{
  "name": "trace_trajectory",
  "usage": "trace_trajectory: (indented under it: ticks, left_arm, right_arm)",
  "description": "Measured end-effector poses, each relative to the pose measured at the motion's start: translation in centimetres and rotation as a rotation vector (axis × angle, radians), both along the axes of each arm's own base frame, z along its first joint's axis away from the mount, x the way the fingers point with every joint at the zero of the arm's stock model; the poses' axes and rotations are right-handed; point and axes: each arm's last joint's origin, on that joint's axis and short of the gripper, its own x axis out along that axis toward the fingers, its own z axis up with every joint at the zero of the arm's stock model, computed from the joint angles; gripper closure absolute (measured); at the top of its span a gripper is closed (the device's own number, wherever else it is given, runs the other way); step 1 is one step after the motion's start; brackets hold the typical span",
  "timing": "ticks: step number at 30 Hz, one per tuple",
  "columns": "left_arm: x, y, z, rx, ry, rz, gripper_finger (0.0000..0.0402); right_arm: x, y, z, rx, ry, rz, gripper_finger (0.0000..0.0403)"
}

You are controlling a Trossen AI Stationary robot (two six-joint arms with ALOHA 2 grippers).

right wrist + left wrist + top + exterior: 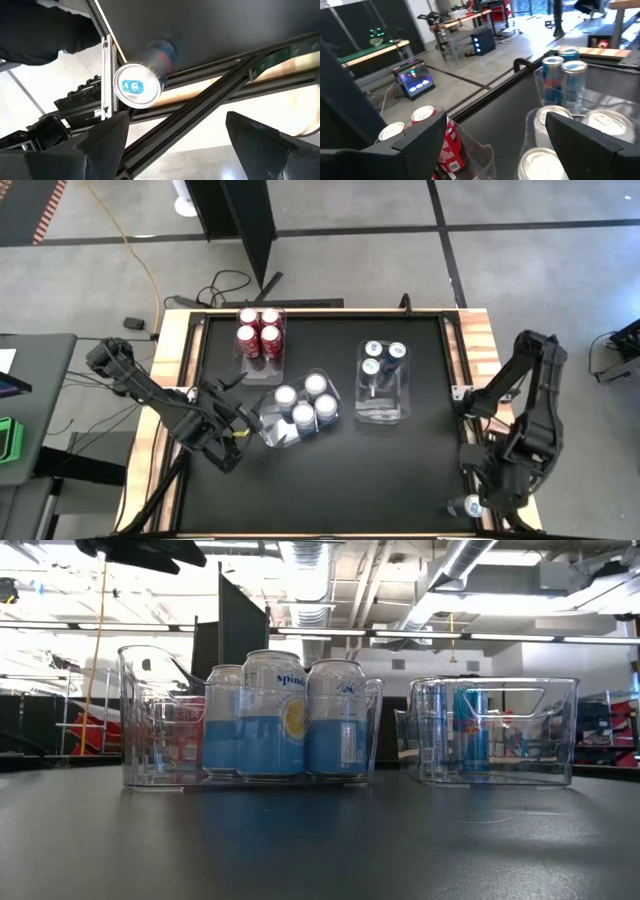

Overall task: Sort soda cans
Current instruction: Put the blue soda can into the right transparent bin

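Observation:
I should next grab the last dark blue can by its top end [473,505] with my right gripper. Then I can sort the can in with its kind [383,365].
Soda cans stand sorted in three clear bins: red ones [259,332] at the far left, silver-white and light blue ones [303,406] in the middle, and three dark blue ones [382,358] to the right. One more dark blue can [137,86] stands upright on its base at the table's near right corner [470,505]. My right gripper [175,145] hangs open above and beside that can, pointing down, apart from it. My left gripper [490,150] is open near the table's left edge [245,432], beside the silver-white cans' bin, with nothing between its fingers.
The aluminium frame rails [200,100] run along the table's edge right by the lone blue can. The black tabletop [380,470] lies bare in front of the bins. In the low view the silver-white cans' bin [140,720] and the blue cans' bin [540,730] stand side by side.

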Motion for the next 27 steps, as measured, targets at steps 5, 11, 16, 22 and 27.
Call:
trace_trajectory:
  ticks: [5,11,16,22,27]
  left_arm:
    - [1.3,1.0,0.2,0.012,0.009,0.052,0.0065]
    - [2.5,2.0,0.5,0.031,0.037,0.098,0.0065]
    - [2.9,2.8,0.5,0.021,0.043,0.129,0.0065]
    - [3.0,3.0,0.4,0.009,0.05,0.132,0.0065]
    - [3.0,3.0,0.4,0.015,0.058,0.131,0.0065]
  right_arm:
    - [-0.9,2.2,-1.1,-0.025,0.025,0.011,0.0051]
    - [-1.2,4.8,-2.9,-0.06,-0.003,0.017,0.0051]
    - [-0.8,5.9,-4.3,-0.122,-0.037,0.027,0.0051]
    - [-0.4,7.0,-5.3,-0.12,-0.048,0.042,0.0051]
    - [-0.1,7.6,-6.2,-0.148,-0.046,0.049,0.0051]
